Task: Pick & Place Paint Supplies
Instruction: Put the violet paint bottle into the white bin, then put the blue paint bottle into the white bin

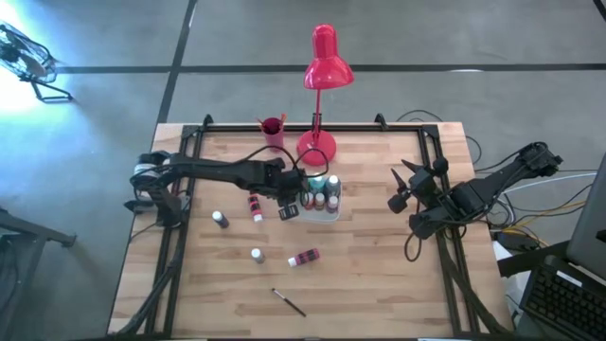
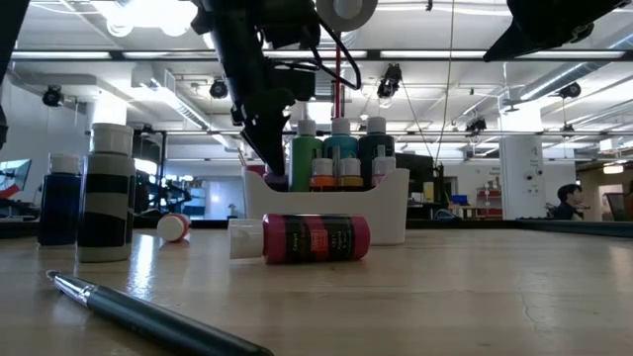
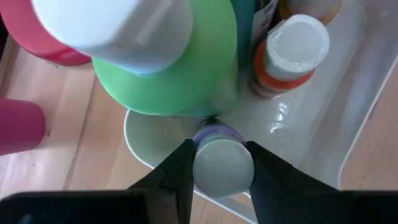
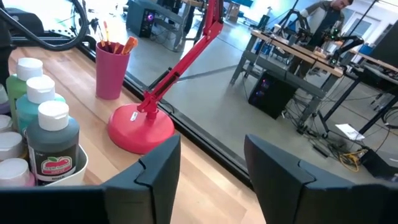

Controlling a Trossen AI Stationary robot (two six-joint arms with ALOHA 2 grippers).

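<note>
The purple bottle's lower end (image 3: 213, 124) is inside the tray's rim (image 3: 148, 160) in the left wrist view, so it is time for my left gripper to open now.
A white tray (image 1: 322, 212) at the table's middle holds several upright paint bottles, among them a green one (image 3: 168, 74) and an orange one (image 3: 289, 59). My left gripper (image 1: 289, 206) is at the tray's left end, shut on a small purple bottle (image 2: 276, 181). Loose bottles are on the wood: a red one (image 1: 255, 206), a pink one lying down (image 2: 307, 238), and two upright ones (image 1: 220, 219) (image 1: 257, 254). A pen (image 1: 289, 301) lies near the front edge. My right gripper (image 4: 211, 171) stands open and holds nothing, raised at the table's right. My left gripper pinches the purple bottle's pale cap (image 3: 222, 169) between its two fingers, one on each side of the cap. The fingers come from above, slanting down. The bottle is upright below them at the tray's left end; whether its bottom rests on the tray I cannot tell.
A red desk lamp (image 1: 322, 59) stands with its base (image 1: 315, 145) just behind the tray. A red cup (image 1: 273, 129) with brushes stands to the left of the base. Black rails run along the table's left, right and far edges. Bare wood lies between the tray and the right arm.
</note>
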